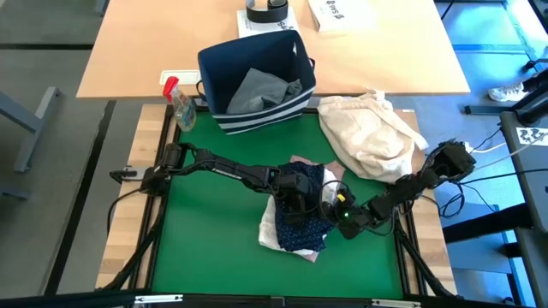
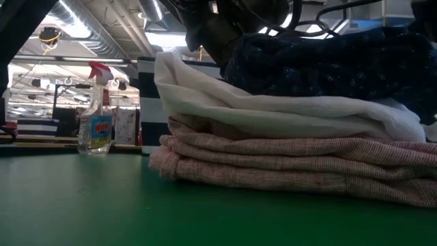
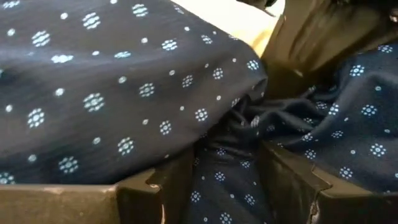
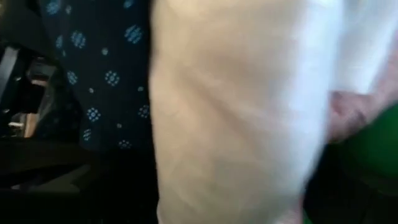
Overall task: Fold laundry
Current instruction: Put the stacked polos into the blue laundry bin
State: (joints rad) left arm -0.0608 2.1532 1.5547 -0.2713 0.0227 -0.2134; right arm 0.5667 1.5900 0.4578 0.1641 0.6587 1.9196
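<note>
The right gripper grabs the white shirt by its folded edge (image 1: 329, 185) beside the navy shirt (image 1: 300, 233) next, to help move the stacked laundry into the blue bin.
A stack of laundry lies mid-table. The pale pink top (image 2: 273, 164) rests on the green mat, the white shirt (image 2: 273, 113) lies on it, and the navy white-dotted shirt (image 1: 301, 221) is on top. My left gripper (image 1: 300, 195) reaches in from the table's left and is shut on the navy shirt (image 3: 93, 93). My right gripper (image 1: 344, 217) stands open at the stack's right edge, close to the white shirt (image 4: 236, 112). The light grey jeans (image 1: 261, 90) lie in the navy bin (image 1: 224, 60). My left gripper pinches a bunched fold of the navy shirt (image 3: 230, 155) between its two fingers (image 3: 155, 193). The fingers slant down from the table's left. The shirt rests on the stack, crumpled and slack around the fingers. Whether my right gripper touches the white shirt, I cannot tell.
The striped navy bin stands at the mat's far edge. A spray bottle (image 1: 180, 103) is at its left and a cream-beige cloth bundle (image 1: 372, 133) at the far right. Bare green mat (image 1: 205, 248) lies left of and in front of the stack.
</note>
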